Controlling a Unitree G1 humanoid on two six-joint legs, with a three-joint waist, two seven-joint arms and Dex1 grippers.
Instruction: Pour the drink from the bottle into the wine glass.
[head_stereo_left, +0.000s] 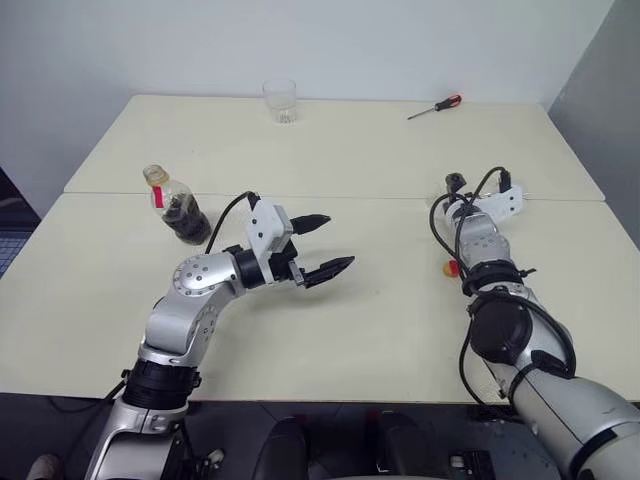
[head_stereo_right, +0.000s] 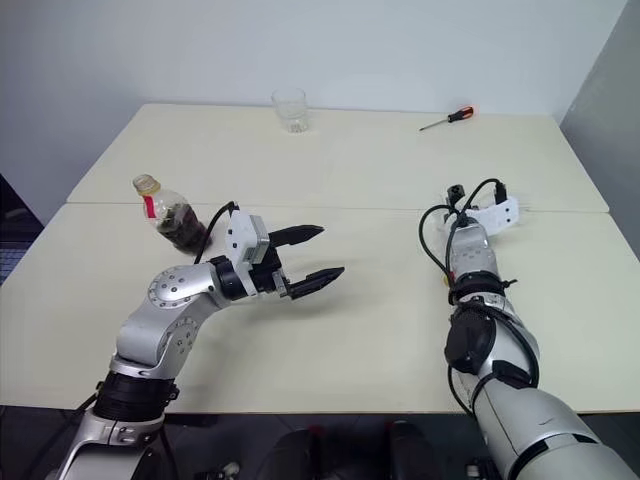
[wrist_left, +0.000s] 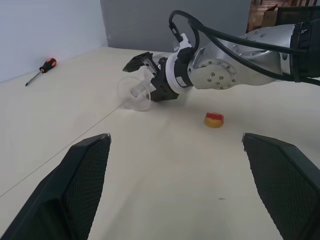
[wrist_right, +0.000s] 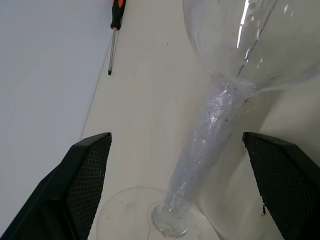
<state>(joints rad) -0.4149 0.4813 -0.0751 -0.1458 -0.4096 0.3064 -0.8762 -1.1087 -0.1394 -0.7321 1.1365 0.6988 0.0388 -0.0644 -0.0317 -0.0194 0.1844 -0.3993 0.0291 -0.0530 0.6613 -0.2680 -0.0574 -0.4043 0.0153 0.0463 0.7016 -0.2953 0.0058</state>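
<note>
My fingers are level with the glass's thin stem (wrist_right: 207, 135) and on both sides of it. My right gripper would hold the stem if it closed now, so it should close on the stem.
The bottle (head_stereo_left: 178, 208) stands upright at the left of the table, with the dark drink (head_stereo_left: 186, 219) in its lower half. My left gripper (head_stereo_left: 340, 240) hovers open and empty to the right of the bottle, pointing across the table. The wine glass (wrist_right: 215, 120) appears to lie on its side. Its thin stem runs between the fingers of my right gripper (wrist_right: 176, 137), which is open and not touching it. The left wrist view shows the wine glass (wrist_left: 134, 94) just ahead of the right gripper (wrist_left: 142, 77).
A short clear tumbler (head_stereo_left: 280, 100) stands at the back edge. A red-handled screwdriver (head_stereo_left: 436, 107) lies at the back right. A small yellow and red cap (head_stereo_left: 452, 267) rests on the table beside my right forearm. A seam (head_stereo_left: 330, 196) crosses the table (head_stereo_left: 380, 330).
</note>
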